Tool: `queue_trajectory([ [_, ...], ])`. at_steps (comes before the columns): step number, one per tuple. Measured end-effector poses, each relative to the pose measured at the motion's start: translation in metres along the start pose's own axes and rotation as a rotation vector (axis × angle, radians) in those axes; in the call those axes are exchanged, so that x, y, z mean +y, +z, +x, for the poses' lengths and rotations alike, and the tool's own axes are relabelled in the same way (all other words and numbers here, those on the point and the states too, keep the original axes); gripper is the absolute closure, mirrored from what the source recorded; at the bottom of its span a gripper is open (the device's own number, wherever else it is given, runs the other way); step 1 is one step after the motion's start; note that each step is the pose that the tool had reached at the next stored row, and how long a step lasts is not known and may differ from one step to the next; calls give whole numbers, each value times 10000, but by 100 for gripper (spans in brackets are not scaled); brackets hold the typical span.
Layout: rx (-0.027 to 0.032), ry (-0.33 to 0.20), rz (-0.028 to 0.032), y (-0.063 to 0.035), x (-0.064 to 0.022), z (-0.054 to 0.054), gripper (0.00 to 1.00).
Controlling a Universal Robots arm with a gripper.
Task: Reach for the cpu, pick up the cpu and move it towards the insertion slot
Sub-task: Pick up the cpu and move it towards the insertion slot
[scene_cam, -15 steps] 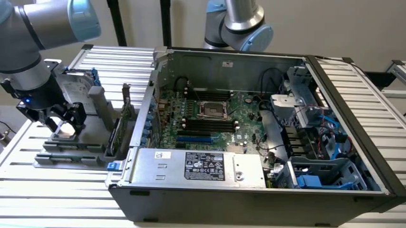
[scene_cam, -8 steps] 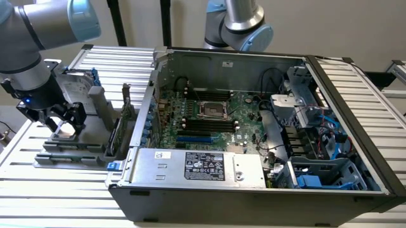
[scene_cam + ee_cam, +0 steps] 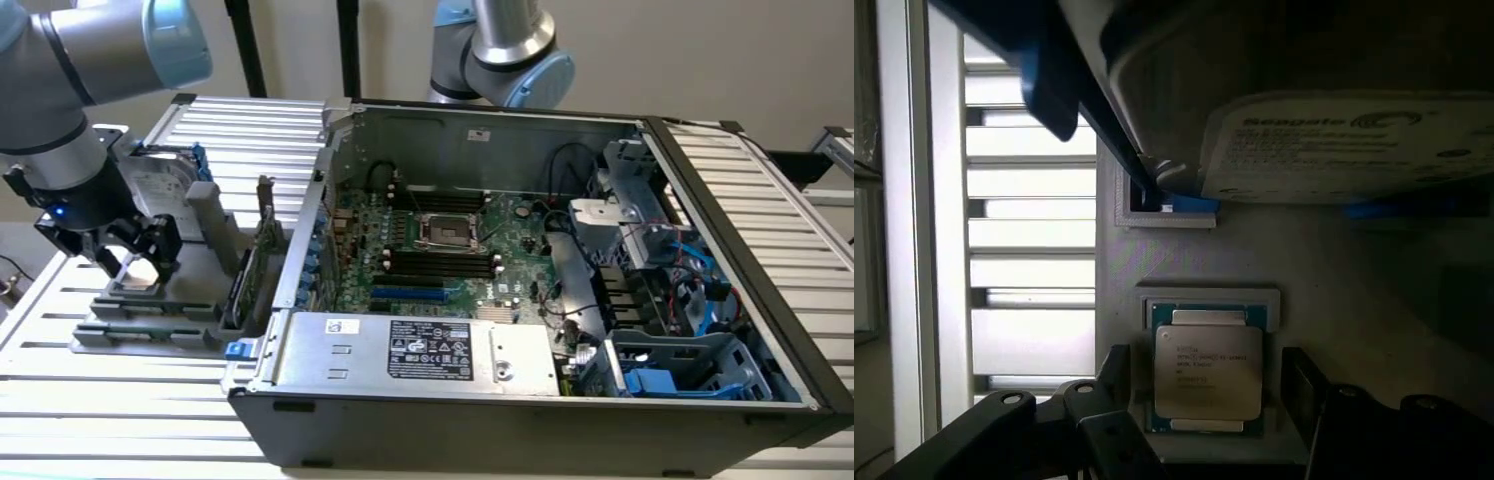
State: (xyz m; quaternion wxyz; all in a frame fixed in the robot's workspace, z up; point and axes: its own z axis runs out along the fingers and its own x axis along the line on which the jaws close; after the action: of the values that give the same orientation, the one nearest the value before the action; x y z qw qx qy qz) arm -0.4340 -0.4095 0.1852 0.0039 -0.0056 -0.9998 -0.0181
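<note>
The robot's gripper should close on the CPU now, because its fingers are down at the grey holder, beside the CPU's side edges.
The cpu [image 3: 1207, 370], a small square chip with a silvery top on a green edge, lies flat in a recess of a grey holder [image 3: 1354, 270]. My gripper [image 3: 1209, 388] is open and straddles it, one dark finger [image 3: 1116, 372] on each side with a small gap to the chip. In the exterior view my gripper [image 3: 134, 262] hangs over the grey holder [image 3: 147, 322] at the exterior view's left, with the pale cpu [image 3: 139, 268] between the fingers. The insertion slot [image 3: 447, 232], a shiny square frame with a dark centre, sits on the motherboard inside the open computer case [image 3: 534, 400].
A silver hard drive [image 3: 1344, 140] with a blue bracket stands just behind the cpu in the holder. Upright cards [image 3: 254, 260] stand between holder and case. The case wall [image 3: 310, 230] rises beside the holder. A second arm [image 3: 501, 50] stands behind the case.
</note>
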Motion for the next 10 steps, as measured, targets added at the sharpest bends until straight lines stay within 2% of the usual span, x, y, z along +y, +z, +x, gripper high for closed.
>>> queue_trajectory([
  [10,3,-39,1,5,0,6,31],
])
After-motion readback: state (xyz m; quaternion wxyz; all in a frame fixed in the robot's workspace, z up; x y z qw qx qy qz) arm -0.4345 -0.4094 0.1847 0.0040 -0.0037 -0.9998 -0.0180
